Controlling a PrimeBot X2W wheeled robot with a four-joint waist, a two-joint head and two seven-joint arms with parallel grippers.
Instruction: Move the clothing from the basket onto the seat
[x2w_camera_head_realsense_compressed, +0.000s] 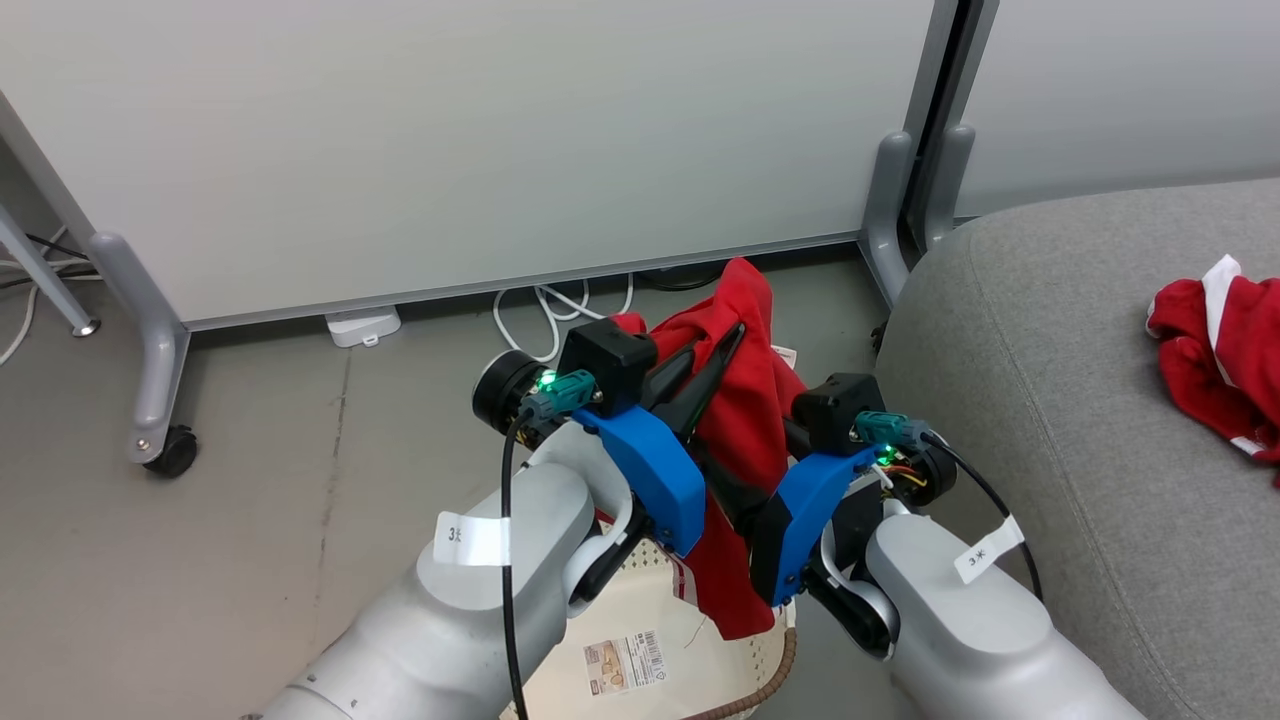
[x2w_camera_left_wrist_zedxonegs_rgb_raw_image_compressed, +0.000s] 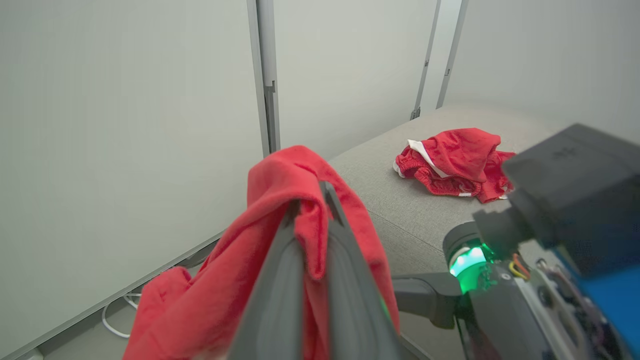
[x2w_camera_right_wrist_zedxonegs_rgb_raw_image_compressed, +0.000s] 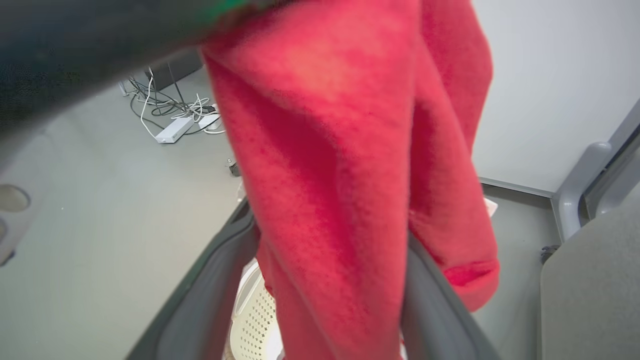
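The robot's right gripper needs to carry the red garment over to the seat (x2w_camera_head_realsense_compressed: 1050, 350) (x2w_camera_right_wrist_zedxonegs_rgb_raw_image_compressed: 591, 276), so it should next grab the garment by its hanging folds.
My left gripper (x2w_camera_head_realsense_compressed: 722, 352) is shut on a red garment (x2w_camera_head_realsense_compressed: 745, 400) of the clothing and holds it up above the basket (x2w_camera_head_realsense_compressed: 775, 662). In the left wrist view the cloth (x2w_camera_left_wrist_zedxonegs_rgb_raw_image_compressed: 280, 170) drapes over both fingers of that gripper (x2w_camera_left_wrist_zedxonegs_rgb_raw_image_compressed: 312, 207). My right gripper (x2w_camera_head_realsense_compressed: 748, 482) is open just to the right, its fingers partly hidden by the hanging cloth. The right wrist view shows the garment (x2w_camera_right_wrist_zedxonegs_rgb_raw_image_compressed: 340, 165) hanging between that gripper's (x2w_camera_right_wrist_zedxonegs_rgb_raw_image_compressed: 330, 235) wide-spread fingers. A second red garment with white trim (x2w_camera_head_realsense_compressed: 1215, 360) (x2w_camera_left_wrist_zedxonegs_rgb_raw_image_compressed: 450, 160) lies crumpled on the grey seat (x2w_camera_head_realsense_compressed: 1050, 350) (x2w_camera_left_wrist_zedxonegs_rgb_raw_image_compressed: 400, 210).
White partition panels on grey wheeled feet (x2w_camera_head_realsense_compressed: 150, 340) stand behind, with cables and a power strip (x2w_camera_head_realsense_compressed: 362, 326) on the floor beneath. The basket's perforated wall (x2w_camera_right_wrist_zedxonegs_rgb_raw_image_compressed: 255, 315) is below the cloth. Bare grey floor lies to the left.
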